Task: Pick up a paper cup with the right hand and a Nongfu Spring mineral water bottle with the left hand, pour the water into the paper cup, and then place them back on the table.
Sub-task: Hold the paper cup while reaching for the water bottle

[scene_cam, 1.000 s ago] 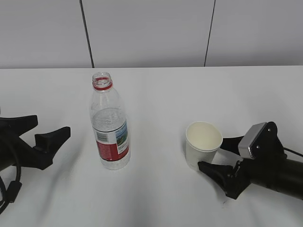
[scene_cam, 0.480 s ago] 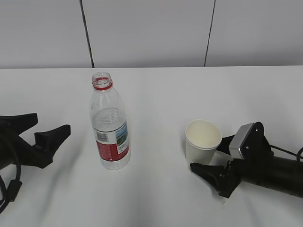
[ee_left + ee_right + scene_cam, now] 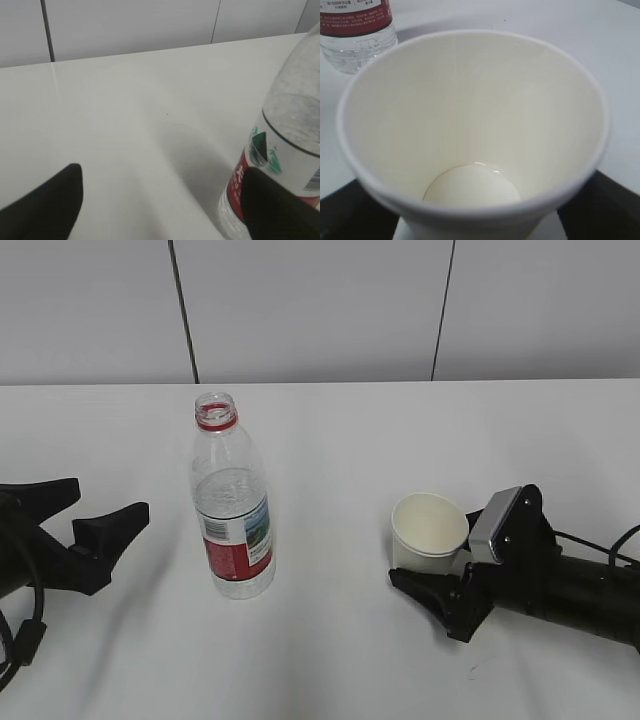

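Next, the right gripper grabs the paper cup by its side [image 3: 418, 556]. That leaves the paper cup's opening [image 3: 429, 522] free to receive the water.
The Nongfu Spring mineral water bottle [image 3: 233, 510] stands upright and uncapped on the white table [image 3: 330, 440], partly filled with water. In the left wrist view the bottle [image 3: 292, 125] is at the right edge, beside my right-hand finger. My left gripper [image 3: 100, 508] is open and empty, to the left of the bottle and apart from it; it also shows in the left wrist view [image 3: 160, 210]. The paper cup [image 3: 430, 532] stands upright right of centre. My right gripper [image 3: 428, 575] is open with its jaws on either side of the cup's base. The cup [image 3: 470, 125] fills the right wrist view and looks almost empty.
A grey panelled wall [image 3: 320, 310] runs behind the table's far edge. The bottle's base [image 3: 355, 30] shows beyond the cup in the right wrist view. A black cable [image 3: 25, 640] hangs by the left arm.
My right gripper has slid left along the table until its jaws straddle the cup. The cup, the bottle and the left gripper have stayed in place.
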Robot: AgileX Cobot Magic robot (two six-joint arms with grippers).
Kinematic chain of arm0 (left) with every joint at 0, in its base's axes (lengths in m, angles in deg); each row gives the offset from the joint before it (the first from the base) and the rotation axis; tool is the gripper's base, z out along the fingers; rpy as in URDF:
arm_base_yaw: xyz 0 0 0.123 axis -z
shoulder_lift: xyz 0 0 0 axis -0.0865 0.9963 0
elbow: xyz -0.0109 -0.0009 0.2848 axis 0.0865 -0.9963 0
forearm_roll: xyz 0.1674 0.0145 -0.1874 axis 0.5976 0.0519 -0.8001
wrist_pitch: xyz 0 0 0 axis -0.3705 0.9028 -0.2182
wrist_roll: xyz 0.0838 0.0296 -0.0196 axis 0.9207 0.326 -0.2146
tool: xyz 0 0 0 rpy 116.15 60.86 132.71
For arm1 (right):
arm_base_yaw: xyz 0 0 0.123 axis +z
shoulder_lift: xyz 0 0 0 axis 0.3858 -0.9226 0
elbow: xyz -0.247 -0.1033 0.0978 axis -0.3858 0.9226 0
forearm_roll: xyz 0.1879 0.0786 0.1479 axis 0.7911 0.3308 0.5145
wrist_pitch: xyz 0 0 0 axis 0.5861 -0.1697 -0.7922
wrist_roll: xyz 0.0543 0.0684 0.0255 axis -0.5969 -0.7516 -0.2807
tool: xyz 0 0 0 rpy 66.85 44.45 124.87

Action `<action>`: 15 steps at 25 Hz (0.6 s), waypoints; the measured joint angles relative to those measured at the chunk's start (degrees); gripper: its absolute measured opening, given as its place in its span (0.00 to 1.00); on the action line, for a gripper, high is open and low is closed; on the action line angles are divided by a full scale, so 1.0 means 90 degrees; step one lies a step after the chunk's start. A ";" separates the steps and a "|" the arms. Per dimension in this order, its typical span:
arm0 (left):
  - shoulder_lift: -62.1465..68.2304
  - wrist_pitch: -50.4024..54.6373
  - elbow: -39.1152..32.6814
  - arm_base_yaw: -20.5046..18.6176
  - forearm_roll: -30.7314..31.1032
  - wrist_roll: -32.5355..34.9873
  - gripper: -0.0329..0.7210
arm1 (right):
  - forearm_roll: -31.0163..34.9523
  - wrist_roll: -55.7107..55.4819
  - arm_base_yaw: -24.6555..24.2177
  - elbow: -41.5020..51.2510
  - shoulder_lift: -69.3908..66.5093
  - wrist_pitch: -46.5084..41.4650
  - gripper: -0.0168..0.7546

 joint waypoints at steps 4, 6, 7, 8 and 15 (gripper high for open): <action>0.0000 0.0000 0.0000 0.0000 0.0000 0.0000 0.80 | 0.0000 0.0000 0.0000 -0.0005 0.0000 0.0000 0.76; 0.0013 -0.0006 0.0000 0.0000 0.0000 0.0000 0.80 | 0.0000 -0.0013 0.0000 -0.0005 0.0000 0.0000 0.70; 0.0057 -0.0032 0.0000 0.0000 0.0000 0.0000 0.80 | 0.0000 -0.0077 0.0000 -0.0005 0.0000 0.0000 0.68; 0.0103 -0.0048 0.0000 0.0000 0.0025 0.0000 0.80 | 0.0005 -0.0165 0.0000 -0.0005 0.0000 0.0000 0.67; 0.0828 -0.0103 0.0017 0.0000 0.0533 0.0040 0.80 | 0.0099 -0.0282 0.0000 -0.0122 0.0069 0.0005 0.66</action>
